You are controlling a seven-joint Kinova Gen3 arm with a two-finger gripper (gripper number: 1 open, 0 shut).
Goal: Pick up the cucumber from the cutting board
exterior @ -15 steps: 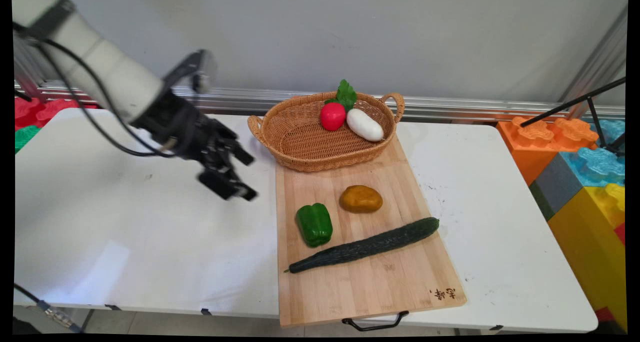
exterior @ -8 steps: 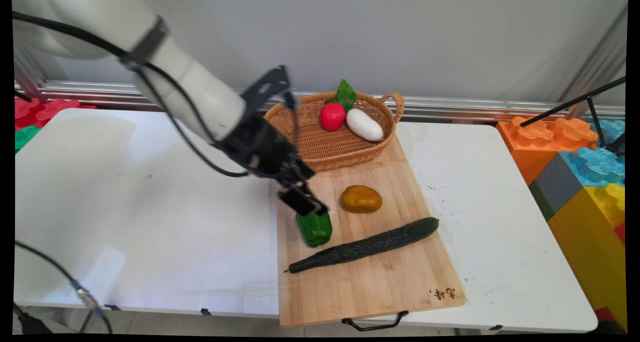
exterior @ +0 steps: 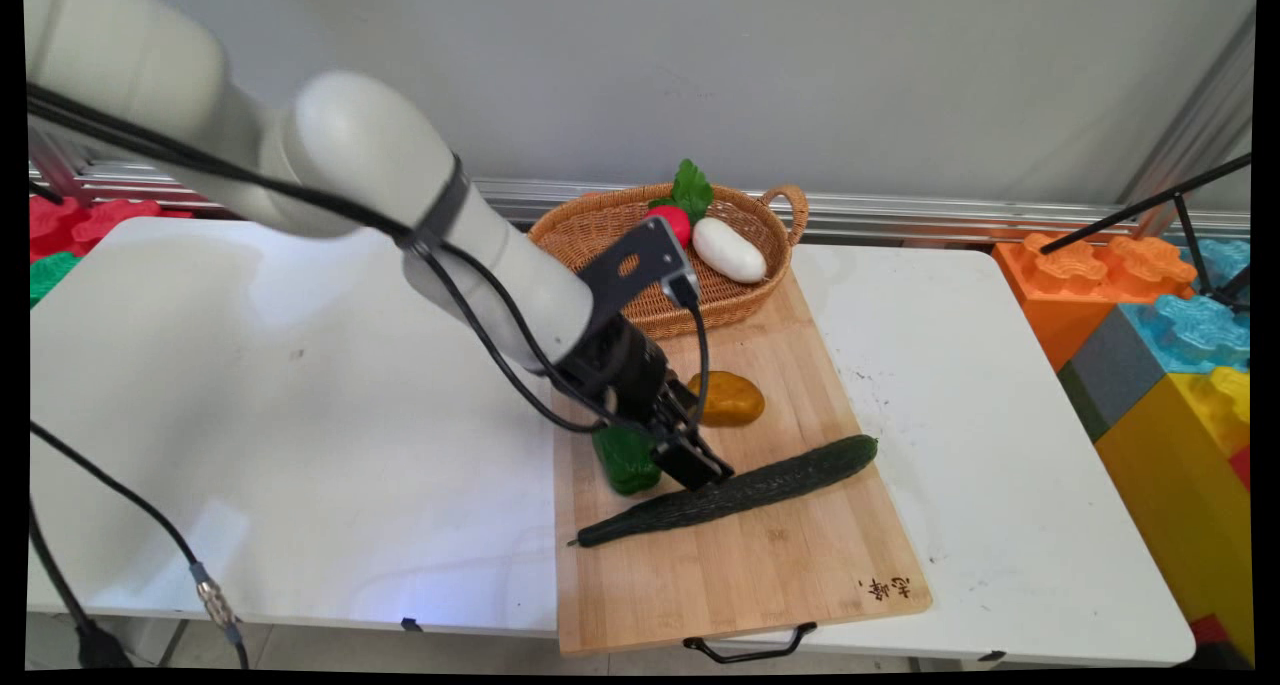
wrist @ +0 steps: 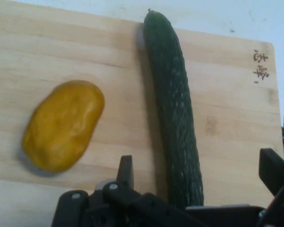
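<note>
The long dark green cucumber needs to go into the wicker basket. My gripper will next grab the cucumber by its middle point(exterior: 734, 493) to lift it in there.
My gripper point(exterior: 697, 465) hangs low over a wooden cutting board point(exterior: 760, 575), just above the middle of a long dark green cucumber point(exterior: 745, 487). In the hand view the gripper point(wrist: 199, 175) is open, and the cucumber point(wrist: 173, 109) runs up between the two fingers point(wrist: 125, 171) without touching them. A yellow-brown potato point(wrist: 64, 125) lies on the board point(wrist: 227, 132) to the left; in the main view the potato point(exterior: 730, 398) is just behind the hand. A green bell pepper point(exterior: 622, 462) sits partly hidden behind the wrist.
A wicker basket point(exterior: 600, 230) at the board's far end holds a red radish point(exterior: 682, 221) with green leaves and a white vegetable point(exterior: 730, 250). Large toy blocks point(exterior: 1160, 345) stand at the right, a black tripod leg point(exterior: 1150, 205) above them. More blocks point(exterior: 80, 220) sit far left.
The arm has swung right from the bare table onto the board, passing over the green pepper, and has come down to the cucumber. The vegetables have not moved.
</note>
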